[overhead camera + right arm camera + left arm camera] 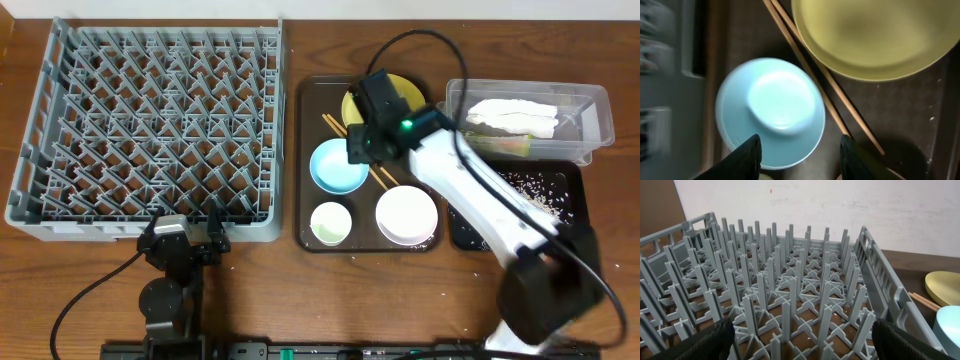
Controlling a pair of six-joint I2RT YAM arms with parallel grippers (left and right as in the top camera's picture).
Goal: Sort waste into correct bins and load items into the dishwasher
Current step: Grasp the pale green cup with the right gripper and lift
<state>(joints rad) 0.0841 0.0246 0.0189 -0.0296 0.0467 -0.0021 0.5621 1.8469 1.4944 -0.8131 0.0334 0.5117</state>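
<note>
My right gripper grabs the white cup by its rim on the side facing the white bowl next, leaving its base free to hand to my left gripper.
The grey dish rack (150, 120) stands at the left and fills the left wrist view (790, 280). On the brown serving tray (305, 150) lie a yellow plate (405, 92), a light blue bowl (338, 165), a white cup (331, 222), a white bowl (407, 215) and chopsticks (333, 125). My right gripper (362, 143) is open just above the blue bowl (770, 112), beside the chopsticks (810, 75) and the plate (875, 35); its jaws (800, 155) are empty. My left gripper (190, 232) is open and empty at the rack's front edge (800, 345).
The clear tub (592, 100) at the back right holds the white napkin (512, 117) and the green-and-yellow wrapper (505, 145). The black tray (458, 232) in front of it holds rice scraps (535, 195). My right arm crosses over it.
</note>
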